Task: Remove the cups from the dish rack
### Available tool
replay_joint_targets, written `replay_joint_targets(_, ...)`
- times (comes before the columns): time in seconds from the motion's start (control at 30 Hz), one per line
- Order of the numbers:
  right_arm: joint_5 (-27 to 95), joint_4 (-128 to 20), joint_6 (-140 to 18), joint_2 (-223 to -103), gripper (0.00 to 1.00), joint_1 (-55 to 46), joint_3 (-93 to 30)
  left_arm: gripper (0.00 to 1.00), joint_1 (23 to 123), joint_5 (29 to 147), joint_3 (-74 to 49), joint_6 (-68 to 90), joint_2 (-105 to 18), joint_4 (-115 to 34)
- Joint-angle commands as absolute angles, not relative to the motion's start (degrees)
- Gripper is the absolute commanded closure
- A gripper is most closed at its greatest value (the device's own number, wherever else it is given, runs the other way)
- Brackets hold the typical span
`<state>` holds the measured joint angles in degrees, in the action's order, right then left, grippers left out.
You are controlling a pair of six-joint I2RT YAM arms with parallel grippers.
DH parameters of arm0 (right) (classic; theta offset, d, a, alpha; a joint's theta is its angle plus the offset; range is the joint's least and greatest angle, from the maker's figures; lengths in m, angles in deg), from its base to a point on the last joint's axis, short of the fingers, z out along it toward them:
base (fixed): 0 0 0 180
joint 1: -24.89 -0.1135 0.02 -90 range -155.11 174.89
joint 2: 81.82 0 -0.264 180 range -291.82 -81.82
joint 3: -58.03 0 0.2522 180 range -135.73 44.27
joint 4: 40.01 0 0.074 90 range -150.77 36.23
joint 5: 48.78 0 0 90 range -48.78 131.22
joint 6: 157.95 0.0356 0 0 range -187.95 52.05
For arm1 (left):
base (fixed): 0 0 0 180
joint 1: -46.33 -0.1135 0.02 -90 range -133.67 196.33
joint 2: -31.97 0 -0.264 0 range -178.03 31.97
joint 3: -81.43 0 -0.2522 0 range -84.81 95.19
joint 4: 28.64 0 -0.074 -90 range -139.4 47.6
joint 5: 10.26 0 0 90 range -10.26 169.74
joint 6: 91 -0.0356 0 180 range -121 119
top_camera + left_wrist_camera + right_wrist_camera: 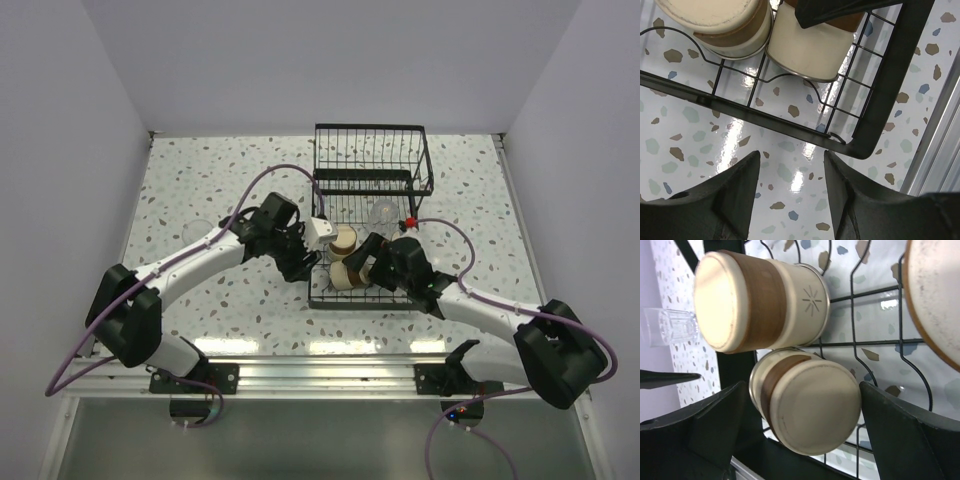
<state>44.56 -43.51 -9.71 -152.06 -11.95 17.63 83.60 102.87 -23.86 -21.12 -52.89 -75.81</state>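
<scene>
My right gripper should close on the nearer brown cup: my fingers reach past the cup's tan base in the right wrist view.
The black wire dish rack (418,180) stands mid-table. Two brown cups with tan bases lie inside its near end (344,240) (341,277), and a clear cup (381,212) sits further back. My right gripper (364,263) is open, its jaws on either side of the nearer brown cup (805,407); the other brown cup (755,300) stands upside down beside it. A third tan base (935,295) shows at the edge of the right wrist view. My left gripper (791,160) is open and empty over bare table just outside the rack's corner (880,125).
A clear cup (670,326) stands on the table left of the rack, faint in the top view (199,228). The rack's taller basket section (368,150) is at the far end. White walls enclose the speckled table (220,180).
</scene>
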Motion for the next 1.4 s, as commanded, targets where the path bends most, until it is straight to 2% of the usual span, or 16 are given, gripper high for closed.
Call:
replay_joint_targets(0.0, 45.2, -38.6, -9.8, -152.0, 0.03, -11.8, 18.0, 0.43, 83.9, 105.0, -24.8, -21.3, -52.8, -72.4)
replay_joint_targets(0.2, 43.8, -38.5, -9.9, -151.5, 0.14, -11.8, 18.0, 0.43, 83.9, 105.0, -24.3, -21.7, -52.3, -72.9)
replay_joint_targets(0.27, 43.2, -38.5, -9.4, -151.3, 0.14, -11.8, 18.3, 0.43, 83.9, 105.0, -24.1, -21.8, -52.0, -73.1)
replay_joint_targets(0.4, 41.5, -39.7, -9.8, -152.4, 0.05, -11.8, 17.8, 0.43, 84.0, 105.5, -24.3, -22.0, -51.6, -73.1)
replay_joint_targets(0.7, 38.6, -40.1, -9.8, -153.2, 0.11, -11.8, 18.1, 0.44, 83.9, 105.2, -24.2, -22.0, -52.0, -73.2)
replay_joint_targets(0.83, 37.1, -40.3, -9.9, -152.9, 0.25, -11.8, 18.0, 0.44, 83.9, 104.7, -23.2, -22.5, -51.5, -73.8)
replay_joint_targets(0.9, 37.1, -40.7, -9.8, -151.8, 0.37, -11.8, 18.0, 0.44, 83.9, 104.6, -22.6, -22.8, -51.3, -74.2)
replay_joint_targets(1.07, 37.8, -43.9, -10.9, -149.5, 0.52, -11.8, 17.1, 0.44, 83.9, 103.0, -20.8, -23.8, -49.4, -75.4)
replay_joint_targets(1.1, 38.1, -44.3, -11.2, -148.8, 0.61, -11.8, 16.9, 0.44, 83.9, 102.1, -20.3, -24.2, -49.1, -75.6)
replay_joint_targets(1.17, 38.1, -45.8, -12.4, -148.1, 0.71, -11.8, 16.1, 0.43, 83.9, 101.2, -19.5, -24.5, -47.8, -76.1)
replay_joint_targets(1.3, 37.4, -50.2, -16.7, -146.1, 0.83, -11.8, 12.7, 0.43, 83.9, 99.5, -17.3, -24.2, -45.2, -77.6)
replay_joint_targets(1.37, 36.6, -52.9, -18.1, -145.3, 0.85, -11.8, 10.4, 0.43, 83.9, 99.3, -16.6, -24.0, -43.4, -78.0)
